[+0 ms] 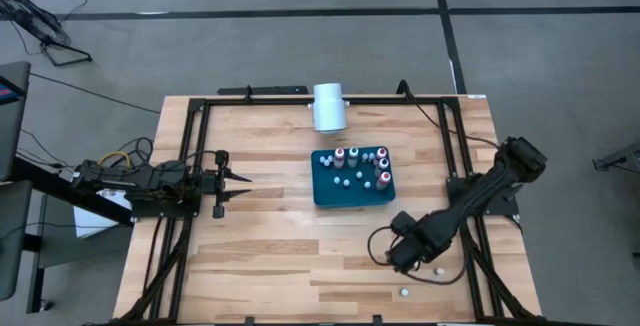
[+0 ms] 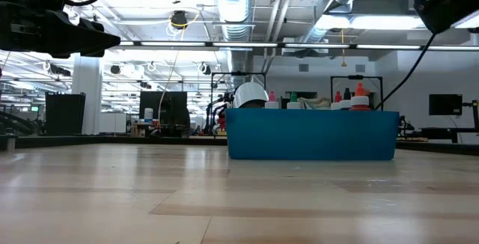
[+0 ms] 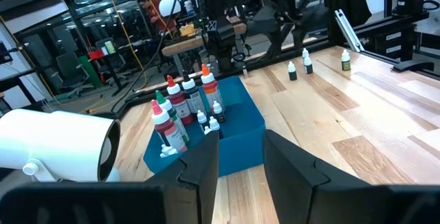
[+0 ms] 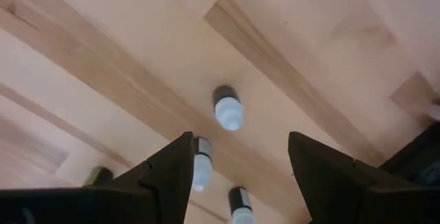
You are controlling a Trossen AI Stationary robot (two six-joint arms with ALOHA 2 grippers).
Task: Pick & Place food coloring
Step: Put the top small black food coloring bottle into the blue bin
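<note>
The dark bottle is for the teal tray, so the robot's right gripper should pick it up next by its white cap point(image 4: 229, 115).
Several food coloring bottles point(image 1: 372, 161) with white caps stand upright in a dark teal tray point(image 1: 330, 191) at the table's middle. A few more stand loose on the wood near the right front, among them a dark one point(image 4: 228, 108), a pale one point(image 4: 201, 157) and a third point(image 4: 240, 207). My right gripper point(image 4: 237, 183) hangs over these loose bottles, pointing down, open and touching none; in the high view it shows as a dark mass point(image 1: 405, 254). My left gripper point(image 3: 240, 172) waits level at the table's left point(image 1: 235, 186), open, with nothing between its fingers.
A large white cylinder point(image 1: 329, 106) lies at the table's far edge behind the tray. Four small bottles point(image 1: 404, 291) point(image 1: 437, 269) stand near the right front edge. Black frame rails point(image 1: 470, 256) run along both sides. Bare wood lies between the left gripper and the tray.
</note>
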